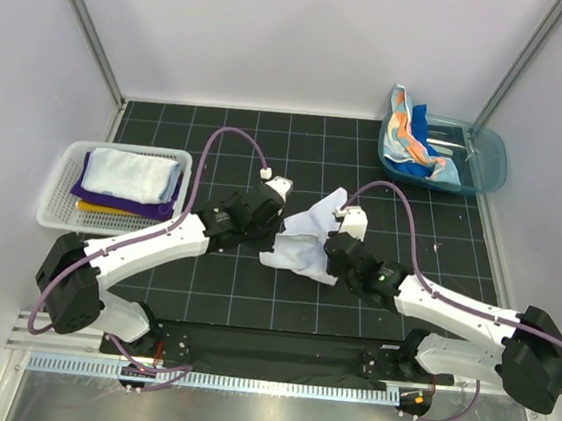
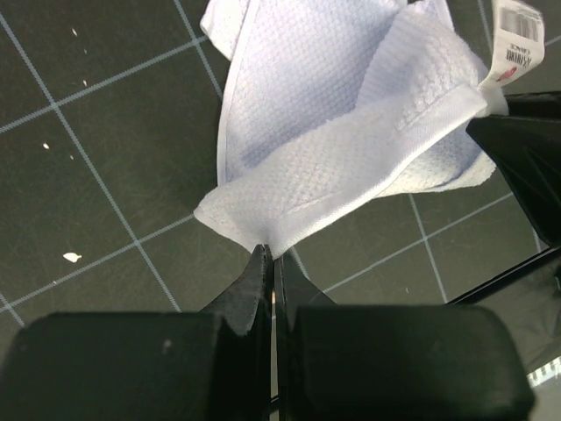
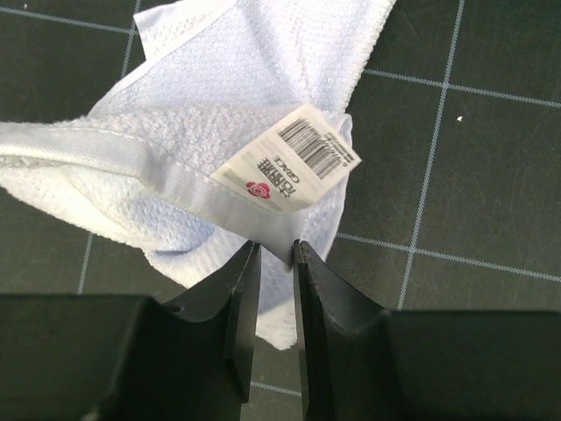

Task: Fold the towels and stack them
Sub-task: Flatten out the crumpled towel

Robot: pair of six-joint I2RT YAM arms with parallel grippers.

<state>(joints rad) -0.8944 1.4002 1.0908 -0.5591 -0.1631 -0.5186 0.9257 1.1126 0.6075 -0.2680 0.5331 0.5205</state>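
I need to grab the hem of the white towel (image 1: 303,238) with my right gripper next, at the corner beside the barcode label. Then I can spread the towel flat and fold it.
A plain white towel (image 1: 303,238) lies crumpled between my two grippers on the middle of the black grid mat. My left gripper (image 2: 270,254) is shut on one pale corner of that towel (image 2: 333,132). My right gripper (image 3: 276,248) stands with its jaws a little apart, the towel's (image 3: 175,114) hem lying across the tips just under the barcode label (image 3: 294,158). In the top view the left gripper (image 1: 279,230) is at the cloth's left edge and the right gripper (image 1: 335,251) at its right edge. More towels are folded and stacked, a white one (image 1: 129,174) on a purple one (image 1: 87,190) and a yellow one (image 1: 95,207).
The stack lies in a white mesh basket (image 1: 63,183) at the left. A teal tub (image 1: 488,157) at the back right holds a spotted light-blue and orange towel (image 1: 402,128) and a bright blue one (image 1: 425,135). Grey walls enclose the mat.
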